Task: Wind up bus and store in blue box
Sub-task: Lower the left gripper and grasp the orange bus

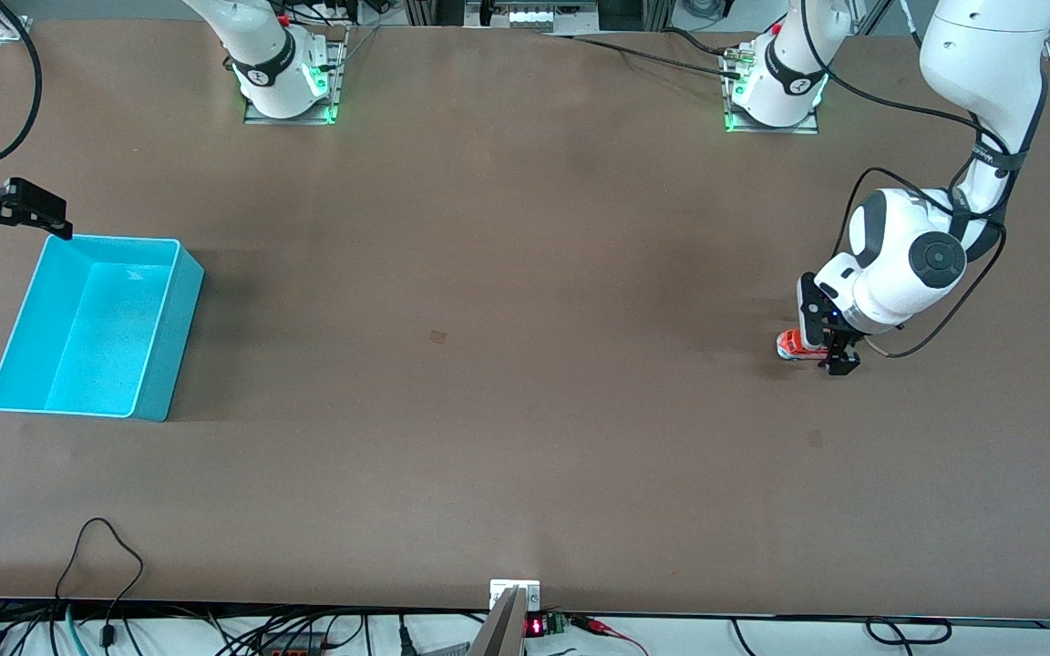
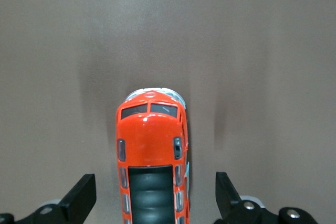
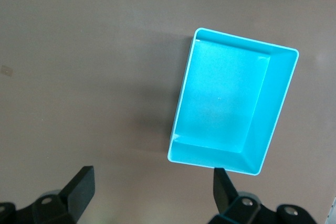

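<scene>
The orange bus lies between the open fingers in the left wrist view, so it is time for my left gripper to close on it.
The small orange-red bus [image 1: 788, 344] with dark windows stands on the brown table toward the left arm's end. My left gripper [image 1: 828, 344] is low over it, open. In the left wrist view the bus [image 2: 152, 145] lies between the two black fingers [image 2: 80, 199], with a gap on each side and neither pad touching it. The blue box [image 1: 92, 319], a cyan bin, sits empty at the right arm's end of the table. My right gripper [image 1: 56, 223] hovers open above the box's farther corner. In the right wrist view the box [image 3: 220, 98] lies in the right half and the gripper [image 3: 152, 190] holds nothing.
The two arm bases stand on plates [image 1: 290, 111] along the table's farther edge. Cables [image 1: 106, 556] trail over the edge nearest the camera, beside a small unit with a red display [image 1: 534, 627]. A wide stretch of bare brown table [image 1: 488, 319] separates bus and box.
</scene>
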